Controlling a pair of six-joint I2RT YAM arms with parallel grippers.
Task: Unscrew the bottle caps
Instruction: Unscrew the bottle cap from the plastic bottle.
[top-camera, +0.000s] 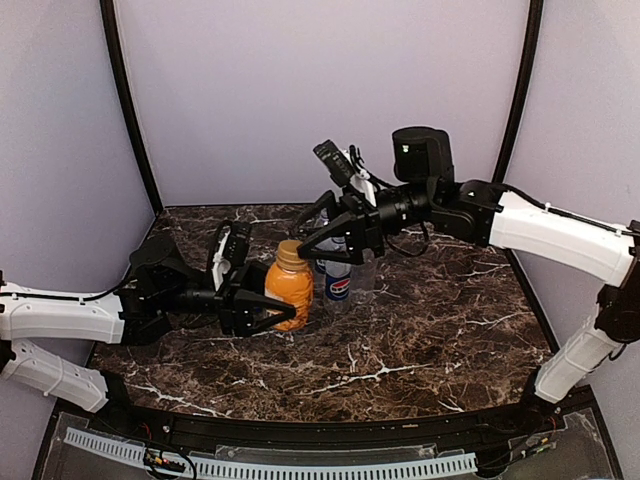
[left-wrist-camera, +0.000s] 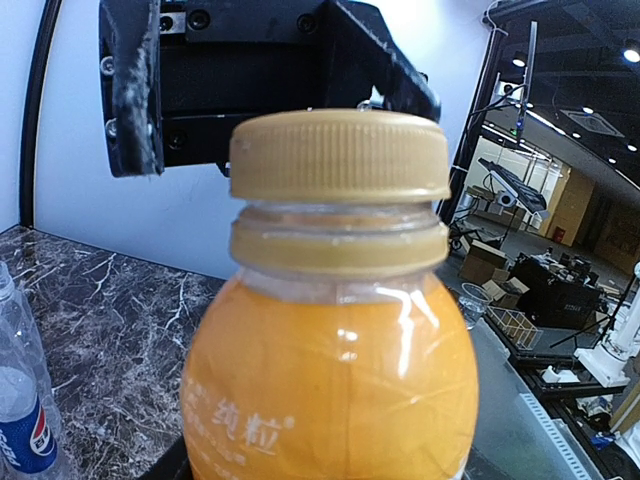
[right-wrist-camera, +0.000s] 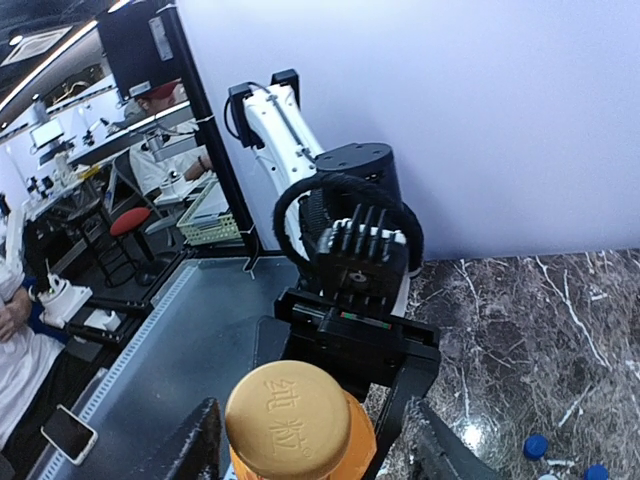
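Observation:
I should grab the tan-orange cap next with my right gripper, by its opposite ribbed sides. Then I can unscrew the cap from the bottle.
A short orange bottle is held above the marble table, with its tan-orange cap on the neck. My left gripper is shut on the bottle's lower body, and the bottle and its cap fill the left wrist view. My right gripper hovers at the cap, open. Its fingers stand on either side of the cap with a gap on each side. Two blue caps show low on the right; whether they sit on bottles is unclear.
A Pepsi bottle stands just right of the orange bottle, with other clear bottles close around it under my right arm. It also shows at the left edge as the Pepsi bottle. Purple walls enclose the table.

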